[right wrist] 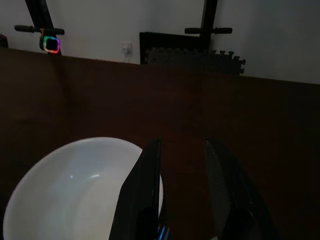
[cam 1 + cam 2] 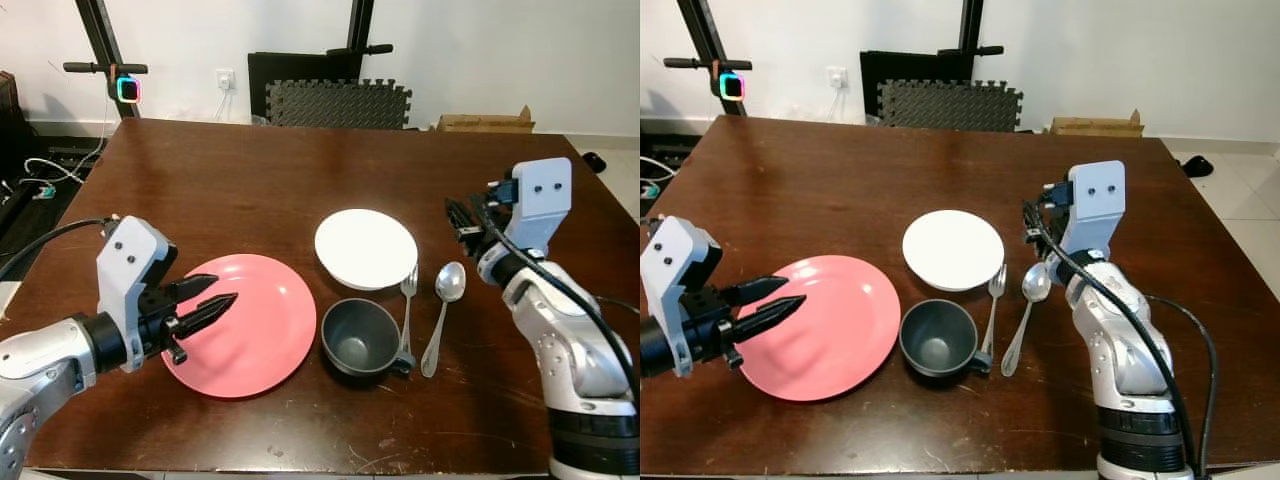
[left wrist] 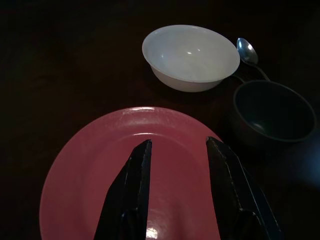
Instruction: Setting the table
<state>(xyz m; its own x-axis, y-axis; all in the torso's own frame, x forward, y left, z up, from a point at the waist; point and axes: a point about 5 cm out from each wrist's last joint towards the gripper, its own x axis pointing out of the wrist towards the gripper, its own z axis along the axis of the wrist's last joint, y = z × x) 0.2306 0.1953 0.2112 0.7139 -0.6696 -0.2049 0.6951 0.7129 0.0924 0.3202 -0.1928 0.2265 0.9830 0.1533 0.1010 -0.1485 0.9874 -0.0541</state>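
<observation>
The cup's round opening is wider than my open fingers. My left gripper must next grab the cup by its thin rim (image 2: 325, 336), opposite the cup's handle.
A pink plate (image 2: 250, 330) lies near the front of the dark wooden table (image 2: 250, 180). To its right stands a dark grey cup (image 2: 360, 337), with a white bowl (image 2: 366, 248) behind the cup. A fork (image 2: 408, 305) and a spoon (image 2: 443, 310) lie side by side right of the cup. My left gripper (image 2: 225, 290) hovers open over the plate's left part, its fingers (image 3: 132, 190) holding nothing. My right gripper (image 2: 458, 215) hangs open just right of the bowl, above the spoon's head, also with nothing in it; the bowl's rim (image 1: 75, 150) shows past its fingers.
The table's front edge runs close below the plate and cup. Beyond the far edge stand grey foam mats (image 2: 338, 103), a cardboard box (image 2: 485, 122) and a black stand with a glowing ring (image 2: 128, 90). Cables lie on the floor at the left (image 2: 40, 170).
</observation>
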